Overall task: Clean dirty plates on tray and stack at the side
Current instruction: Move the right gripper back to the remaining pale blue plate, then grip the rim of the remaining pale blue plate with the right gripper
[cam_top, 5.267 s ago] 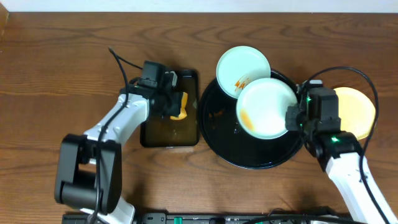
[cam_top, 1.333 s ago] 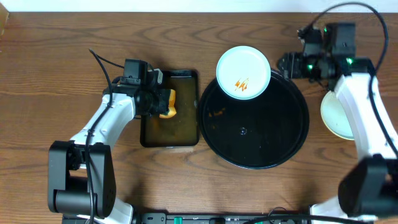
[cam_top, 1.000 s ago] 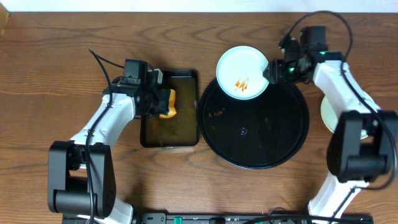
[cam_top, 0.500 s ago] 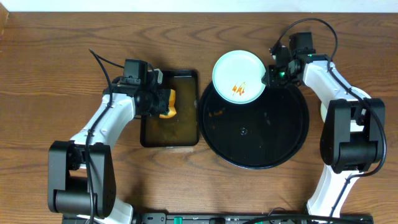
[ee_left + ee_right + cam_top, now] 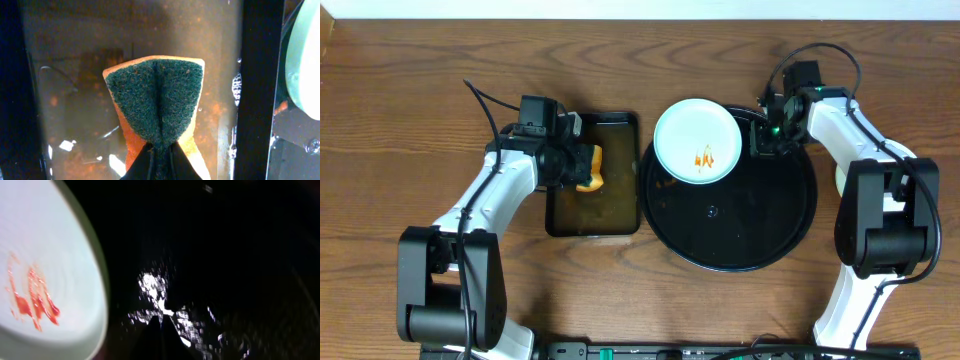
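The right gripper's fingers are shut beside the smeared plate, so next they need to open again, then go down and close on its rim (image 5: 740,147).
A pale bluish-white plate (image 5: 698,140) with an orange-red smear lies on the upper-left part of the round black tray (image 5: 750,230), overhanging its rim. My right gripper (image 5: 758,138) is shut and empty, just off the plate's right edge. In the right wrist view the plate (image 5: 45,265) is at the left and the shut fingers (image 5: 161,326) are over the wet tray (image 5: 240,255). My left gripper (image 5: 570,163) is shut on an orange-and-green sponge (image 5: 155,100). A stack of plates (image 5: 841,185) to the right of the tray is mostly hidden behind my right arm.
A rectangular black tray (image 5: 592,220) of brownish water lies left of the round tray, with the sponge held over it (image 5: 65,100). Small orange crumbs (image 5: 668,182) lie on the round tray's left side. Cables loop over both arms.
My right arm set a plate down on the stack at the right, came back shut, and nudged the smeared plate left and towards the tray's middle. The left arm has moved slightly left.
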{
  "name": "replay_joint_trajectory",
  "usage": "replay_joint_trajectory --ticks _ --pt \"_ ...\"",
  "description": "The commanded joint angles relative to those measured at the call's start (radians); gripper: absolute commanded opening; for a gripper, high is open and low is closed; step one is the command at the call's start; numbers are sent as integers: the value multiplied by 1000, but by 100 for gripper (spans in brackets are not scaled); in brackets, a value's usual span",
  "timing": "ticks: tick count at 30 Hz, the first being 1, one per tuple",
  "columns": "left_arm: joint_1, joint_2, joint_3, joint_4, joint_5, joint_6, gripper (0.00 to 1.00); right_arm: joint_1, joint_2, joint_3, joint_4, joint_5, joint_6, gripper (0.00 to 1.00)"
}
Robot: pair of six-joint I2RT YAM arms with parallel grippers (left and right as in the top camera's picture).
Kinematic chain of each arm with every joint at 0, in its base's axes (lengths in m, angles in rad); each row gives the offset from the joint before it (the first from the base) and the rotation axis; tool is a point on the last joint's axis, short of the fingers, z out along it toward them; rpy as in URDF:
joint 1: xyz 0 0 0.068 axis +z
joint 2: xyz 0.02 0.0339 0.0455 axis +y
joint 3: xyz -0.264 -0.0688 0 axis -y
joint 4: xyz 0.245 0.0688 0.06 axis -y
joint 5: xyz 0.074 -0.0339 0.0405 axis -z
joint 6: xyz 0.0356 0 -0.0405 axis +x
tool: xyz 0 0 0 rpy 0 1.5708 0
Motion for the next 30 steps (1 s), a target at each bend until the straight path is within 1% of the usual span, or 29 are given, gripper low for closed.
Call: replay_joint_trajectory --ticks 1,5,9,10,13,15,16,20,25,30 --pt "-2 -9 -6 -1 -5 9 8 7 16 3 2 -8 27 3" --pt "-2 -9 -6 -1 -5 9 8 6 11 4 32 -104 27 11" --pt "-2 -9 -6 -2 -5 9 8 -2 -19 19 46 -113 28 17" --pt "-2 -9 -6 -1 -5 9 8 -3 -27 28 50 -113 28 19" --pt "-2 -9 -6 0 -6 9 8 -1 -56 60 89 -117 27 39" --pt "-2 -9 -6 -1 -5 9 8 5 -65 62 132 -117 27 49" --pt "-2 -9 -6 -2 -5 9 8 9 -65 62 149 -116 27 51" --pt "-2 -9 -6 -9 -5 9 8 37 -38 54 192 -115 24 52" --pt "-2 -9 -6 -8 -6 9 8 74 11 54 211 -112 -19 50" --pt "-2 -9 -6 -8 -5 9 8 85 44 54 236 -108 -19 49"
